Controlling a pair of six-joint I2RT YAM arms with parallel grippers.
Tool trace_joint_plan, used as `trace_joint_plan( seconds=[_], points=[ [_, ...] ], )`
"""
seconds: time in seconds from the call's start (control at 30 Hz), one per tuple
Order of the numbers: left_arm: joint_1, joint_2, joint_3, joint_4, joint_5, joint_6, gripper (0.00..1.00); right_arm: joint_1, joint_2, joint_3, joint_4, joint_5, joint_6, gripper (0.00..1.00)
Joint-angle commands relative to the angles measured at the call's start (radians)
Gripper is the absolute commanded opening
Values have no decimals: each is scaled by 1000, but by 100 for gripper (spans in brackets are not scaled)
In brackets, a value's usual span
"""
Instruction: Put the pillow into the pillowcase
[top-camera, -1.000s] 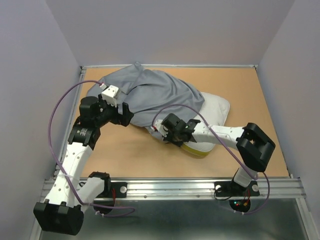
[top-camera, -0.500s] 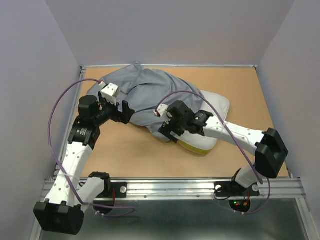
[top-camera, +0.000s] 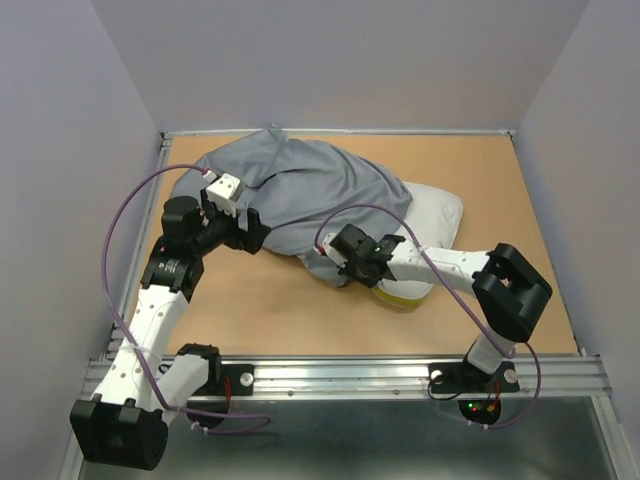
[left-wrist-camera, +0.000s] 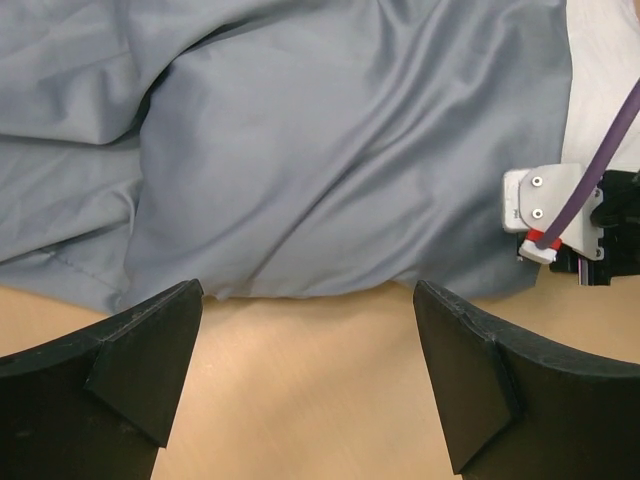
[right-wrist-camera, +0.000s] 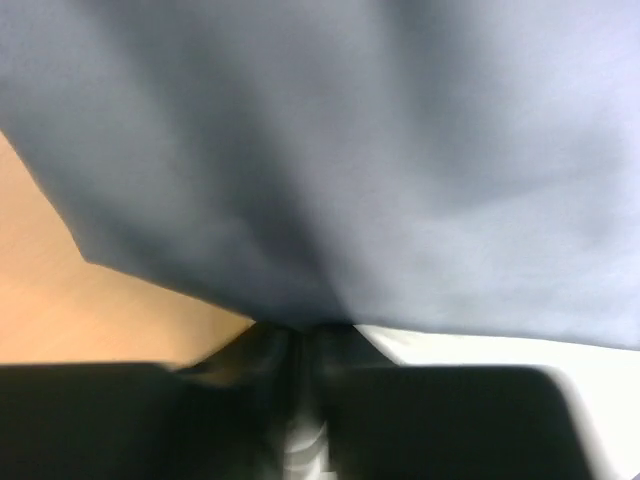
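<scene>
My left gripper grabs the pillowcase by the hem of its opening (top-camera: 403, 212) next. The pillow's bare end (top-camera: 434, 214) still needs to slip inside after that.
The grey pillowcase (top-camera: 300, 190) lies wrinkled across the back left of the table and covers most of the white pillow (top-camera: 438, 215). The pillow's right end and its yellow band (top-camera: 402, 296) stick out. My right gripper (top-camera: 334, 262) is shut on the pillowcase's front edge; in the right wrist view the closed fingertips (right-wrist-camera: 300, 345) pinch grey fabric (right-wrist-camera: 350, 150), with white pillow (right-wrist-camera: 480, 350) just beneath. My left gripper (top-camera: 250, 230) is open and empty, high over bare table (left-wrist-camera: 308, 380) at the pillowcase's near edge (left-wrist-camera: 300, 150).
Walls close in the table on the left, back and right. A metal rail (top-camera: 350, 375) runs along the front edge. The right arm's white wrist block and purple cable (left-wrist-camera: 545, 210) show at the right of the left wrist view.
The right arm swung up and out to the right half a second ago, then came back, its gripper still at the pillowcase's front edge. The left gripper barely shifted.
</scene>
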Motion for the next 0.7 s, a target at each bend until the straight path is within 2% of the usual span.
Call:
trace_joint_plan(
  seconds=[0.0, 0.1, 0.13, 0.17, 0.2, 0.23, 0.27, 0.33, 0.4, 0.5, 0.67],
  points=[
    [6, -25, -8, 53, 36, 7, 98, -14, -9, 92, 21, -125, -10, 1],
    [6, -33, -13, 61, 52, 1, 97, -75, -88, 218, 7, -365, 12, 1],
    [6, -36, -13, 61, 58, 4, 97, -139, -100, 315, 2, -429, 32, 1],
    [6, -40, -11, 61, 64, 4, 97, -182, -109, 316, 1, -508, 58, 1],
    [6, -42, -10, 66, 72, 8, 97, -231, -114, 418, -1, -599, 121, 0],
    [6, -48, 1, 69, 72, 10, 97, -318, -109, 468, 2, -748, 159, 1],
    [6, -48, 12, 70, 70, 13, 96, -357, -97, 573, 2, -811, 234, 1],
    [6, -50, 54, 81, 63, 16, 96, -455, -71, 652, 8, -947, 322, 1],
    [6, -51, 85, 90, 46, 16, 96, -504, -63, 716, 28, -1012, 422, 1],
    [6, -57, 125, 107, 62, 16, 95, -577, -56, 726, 90, -1162, 557, 1],
    [-26, -33, 108, 132, 106, 12, 89, -652, -66, 679, 330, -1290, 862, 1]
  ],
)
